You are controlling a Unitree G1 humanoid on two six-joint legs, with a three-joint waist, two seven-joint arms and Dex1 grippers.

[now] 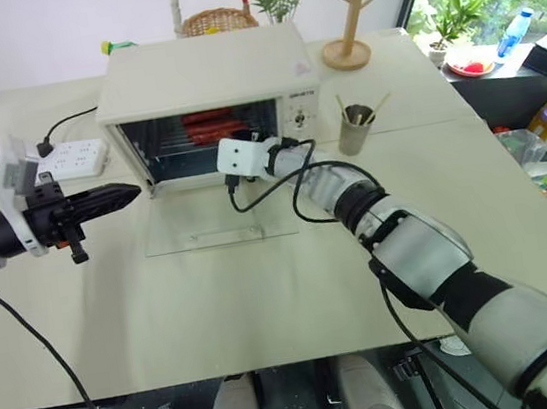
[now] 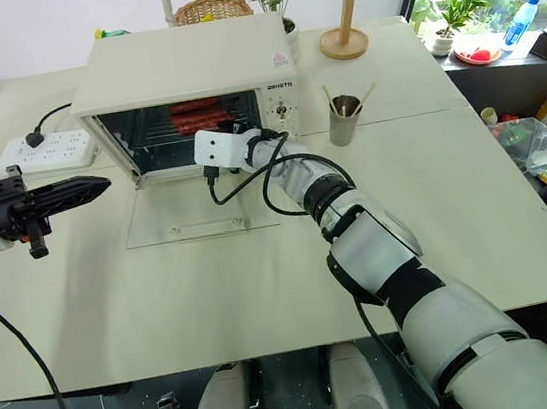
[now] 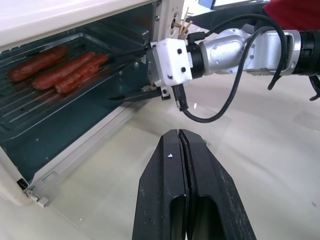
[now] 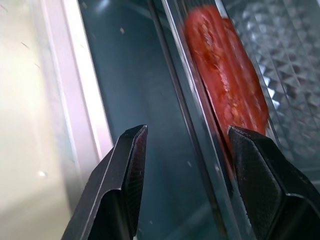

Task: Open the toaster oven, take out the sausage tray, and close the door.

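The sausage tray's front is the only part of it that faces the toaster oven's open door, so my right gripper should pinch the tray by its thin front rim next.
The cream toaster oven [image 1: 201, 78] stands at the back of the table. Its glass door [image 1: 217, 222] lies flat on the tabletop, hinged down. Inside, the sausage tray [image 3: 45, 100] holds three reddish sausages [image 3: 60, 72] on a ribbed rack. My right gripper [image 3: 112, 77] reaches into the oven mouth with its fingers open. In the right wrist view the tray's front rim [image 4: 185, 75] runs between the two fingers [image 4: 127, 165], without visible contact. My left gripper [image 1: 131, 191] hovers shut and empty off the oven's left front corner, above the table.
A white power strip [image 1: 74, 158] lies left of the oven. A metal cup of sticks [image 1: 354, 128] stands right of it, with a wooden mug tree [image 1: 349, 13] and a wicker basket [image 1: 217, 20] behind. A black cable [image 1: 272, 195] loops from my right wrist over the door.
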